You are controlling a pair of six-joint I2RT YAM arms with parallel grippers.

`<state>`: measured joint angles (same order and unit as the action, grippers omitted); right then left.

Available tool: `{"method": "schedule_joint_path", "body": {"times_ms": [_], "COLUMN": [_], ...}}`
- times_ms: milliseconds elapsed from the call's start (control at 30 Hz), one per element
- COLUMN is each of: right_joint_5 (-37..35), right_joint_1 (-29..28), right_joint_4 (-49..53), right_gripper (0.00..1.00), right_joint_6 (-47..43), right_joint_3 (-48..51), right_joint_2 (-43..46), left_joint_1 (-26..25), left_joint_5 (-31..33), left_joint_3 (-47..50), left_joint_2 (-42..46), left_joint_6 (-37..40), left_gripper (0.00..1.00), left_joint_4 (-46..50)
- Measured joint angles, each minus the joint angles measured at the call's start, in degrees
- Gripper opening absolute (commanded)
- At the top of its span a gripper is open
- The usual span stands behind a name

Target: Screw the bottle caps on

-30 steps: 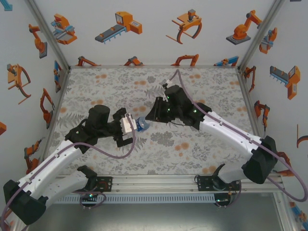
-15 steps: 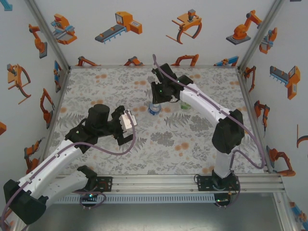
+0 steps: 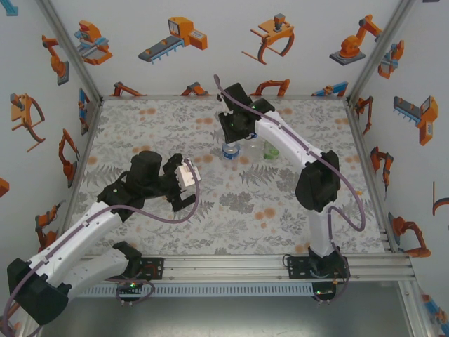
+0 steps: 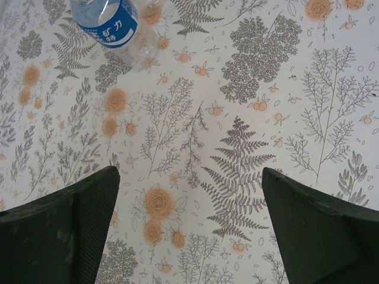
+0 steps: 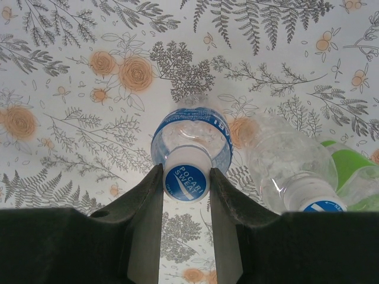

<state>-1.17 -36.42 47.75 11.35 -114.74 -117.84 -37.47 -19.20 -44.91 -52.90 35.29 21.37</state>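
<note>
I should open my right gripper now, because the bottle cap is on the neck of the blue-labelled bottle [image 3: 229, 150] and would settle there.
My right gripper [image 5: 185, 173] is shut on the bottle cap [image 5: 186, 182], white with a blue top, which sits on the neck of the blue-labelled bottle [image 5: 190, 135]. That bottle [image 3: 229, 150] stands at the back of the table under the right gripper [image 3: 232, 137]. Beside it are a colourless bottle [image 5: 283, 158] with its own cap [image 5: 315, 199] and a green-tinted bottle [image 5: 350, 167], also visible from above [image 3: 271, 151]. My left gripper [image 4: 189, 228] hangs open over bare tablecloth, nothing between its fingers [image 4: 65, 231]. From it the blue-labelled bottle [image 4: 108, 21] lies far ahead. The left gripper [image 3: 189, 180] is mid-table.
The floral tablecloth [image 3: 245, 210] covers the whole table. White walls with orange robot pictures [image 3: 175, 35] close in the back and sides. The aluminium rail [image 3: 224, 267] carrying both arm bases runs along the near edge.
My right arm has swung from mid-table to the back, carrying the blue-labelled bottle by its cap away from the left gripper to beside the other bottles. The left arm has barely moved.
</note>
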Motion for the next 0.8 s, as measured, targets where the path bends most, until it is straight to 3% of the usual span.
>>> {"method": "schedule_joint_path", "body": {"times_ms": [433, 600, 800], "right_joint_5": [-0.42, -0.66, -1.31], "right_joint_1": [-0.02, -0.02, 0.00], "right_joint_4": [-0.04, -0.04, 0.04], "right_gripper": [0.01, 0.33, 0.48], "right_joint_6": [-0.70, -0.70, -0.92], "right_joint_3": [-0.20, -0.20, -0.50], "right_joint_2": [-0.13, -0.13, -0.13], "left_joint_1": [0.00, 0.00, 0.00], "left_joint_5": [-0.02, -0.02, -0.02], "left_joint_3": [0.00, 0.00, 0.00], "left_joint_2": [-0.02, -0.02, -0.02], "left_joint_6": [0.00, 0.00, -0.02], "left_gripper": [0.97, 0.97, 0.97], "left_joint_4": [0.00, 0.00, -0.02]}}
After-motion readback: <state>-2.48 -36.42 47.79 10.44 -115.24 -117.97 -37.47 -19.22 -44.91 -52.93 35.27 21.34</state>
